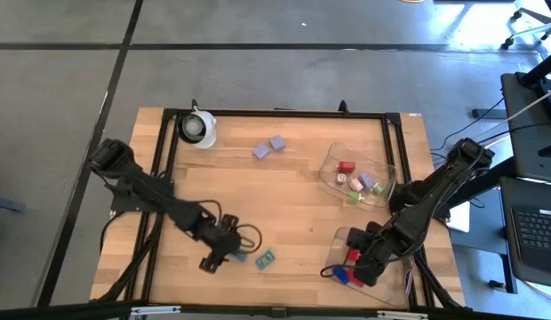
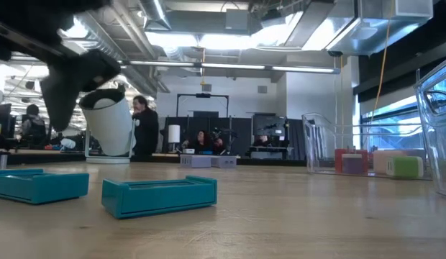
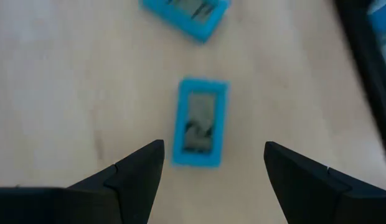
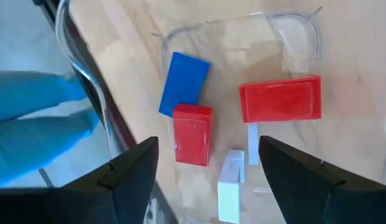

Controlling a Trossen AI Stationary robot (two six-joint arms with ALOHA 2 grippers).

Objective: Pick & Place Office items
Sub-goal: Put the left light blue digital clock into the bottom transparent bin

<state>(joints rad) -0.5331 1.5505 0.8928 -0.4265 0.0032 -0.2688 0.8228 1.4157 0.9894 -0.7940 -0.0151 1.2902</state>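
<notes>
The fingers of my left gripper are still above the teal digital clock (image 1: 238, 256) (image 3: 201, 122), so closing now would miss. It is too early to close, and lowering comes first.
Two teal digital clocks lie flat on the wooden table near its front edge, one (image 1: 238, 256) close to my left gripper and one (image 1: 265, 259) farther right. My left gripper (image 3: 211, 180) hangs open, tilted down, with the nearer teal digital clock just ahead of its fingertips and untouched. My right gripper (image 4: 208, 180) stands open above the near-right clear tray (image 4: 292, 18). In that tray lie a blue piece (image 4: 183, 84), two red pieces (image 4: 193, 134) (image 4: 280, 106) and a white piece (image 4: 230, 183). Two lavender blocks (image 1: 268, 147) rest on the table farther back.
A second clear tray (image 1: 327, 164) at the right holds several small coloured pieces. A white tilted cylinder with a black rim (image 1: 197, 127) stands at the far left corner. A black frame (image 1: 275, 114) runs along the table's edges. Bare wood lies in the middle of the table.
</notes>
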